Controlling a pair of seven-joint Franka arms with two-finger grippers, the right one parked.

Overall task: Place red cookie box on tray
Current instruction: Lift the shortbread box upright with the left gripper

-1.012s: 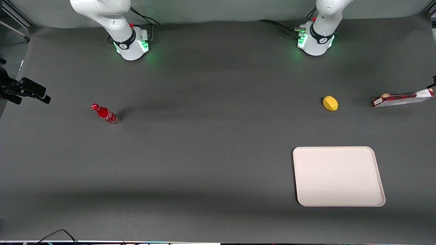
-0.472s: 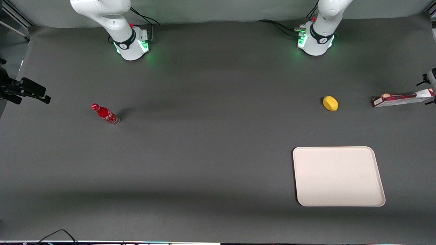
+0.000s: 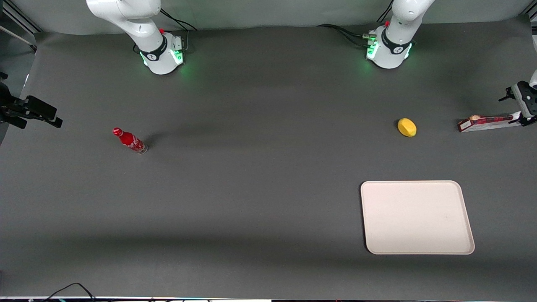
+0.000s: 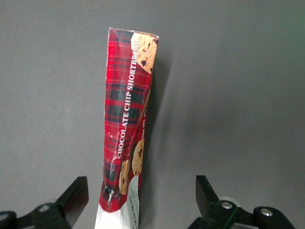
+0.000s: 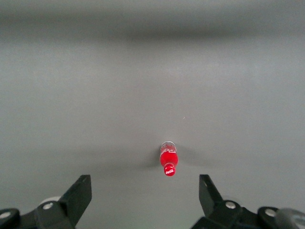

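Next, my left gripper will grab the red cookie box by its white label end [image 3: 511,120] to place it on the tray [image 3: 417,217].
The red cookie box [image 3: 484,123] lies on the grey table at the working arm's end, resting on a narrow side. In the left wrist view the red cookie box [image 4: 126,119] shows its tartan print, brown cookies and white label end. My left gripper [image 3: 524,119] is over that white end, at the edge of the front view. In the left wrist view the gripper [image 4: 140,195] is open, one finger on each side of the label end, with gaps on both sides. The cream tray [image 3: 417,217] lies nearer the front camera than the box and holds nothing.
A yellow lemon [image 3: 407,127] lies beside the box, toward the parked arm's end. A small red bottle [image 3: 130,141] stands far off toward the parked arm's end and also shows in the right wrist view [image 5: 168,160]. The table's end edge is close to the box.
My left gripper has come into the front view from the table's end and moved over the box's white end, covering it. The box has not moved.
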